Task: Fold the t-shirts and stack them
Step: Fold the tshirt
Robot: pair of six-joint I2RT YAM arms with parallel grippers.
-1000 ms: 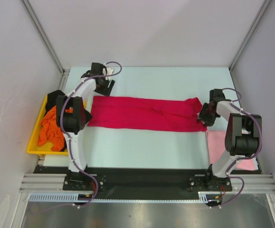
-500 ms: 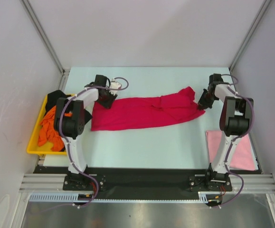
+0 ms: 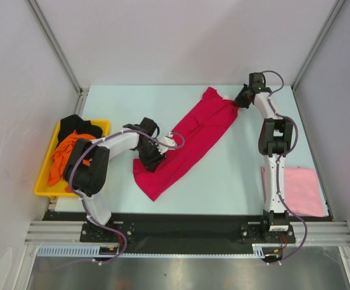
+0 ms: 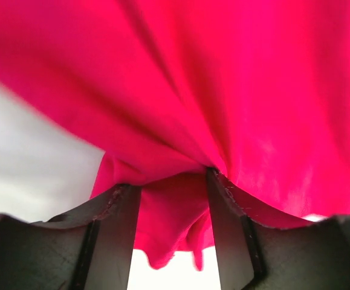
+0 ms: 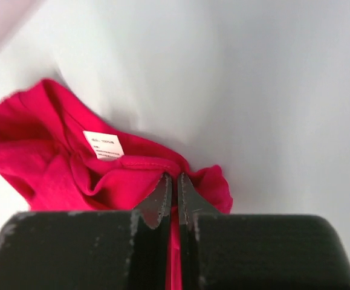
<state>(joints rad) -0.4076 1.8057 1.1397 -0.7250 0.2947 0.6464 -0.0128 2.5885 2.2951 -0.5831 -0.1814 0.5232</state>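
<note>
The crimson red t-shirt (image 3: pixel 193 133) is diagonal. Its far end would lie crooked on the tabletop if I opened now, so my right gripper should hold it and move about 6 cm to the left and about 4 cm outward first, then let go.
The crimson red t-shirt (image 3: pixel 193 133) lies stretched on a diagonal across the table, from near left to far right. My left gripper (image 3: pixel 150 158) is over its near-left end. In the left wrist view (image 4: pixel 171 178) the jaws stand apart, with red cloth (image 4: pixel 223 72) bunched between them and lying over their tips. My right gripper (image 3: pixel 242 98) is shut on the shirt's far end; the right wrist view (image 5: pixel 173 176) shows it pinching the hem (image 5: pixel 48 163) near a white label (image 5: pixel 103 145). The orange shirt (image 3: pixel 63 160) and the black shirt (image 3: pixel 78 125) lie in the tray. The pale pink shirt (image 3: pixel 298 190) lies folded at the near right.
The yellow plastic tray (image 3: pixel 42 187) stands at the table's left edge. White enclosure walls and metal posts close in the back and sides. The arm bases stand on a black rail along the near edge.
The red shirt has swung from lying across the table to a diagonal. My right gripper carried its end to the far side. My left gripper moved nearer and rightward with the other end.
</note>
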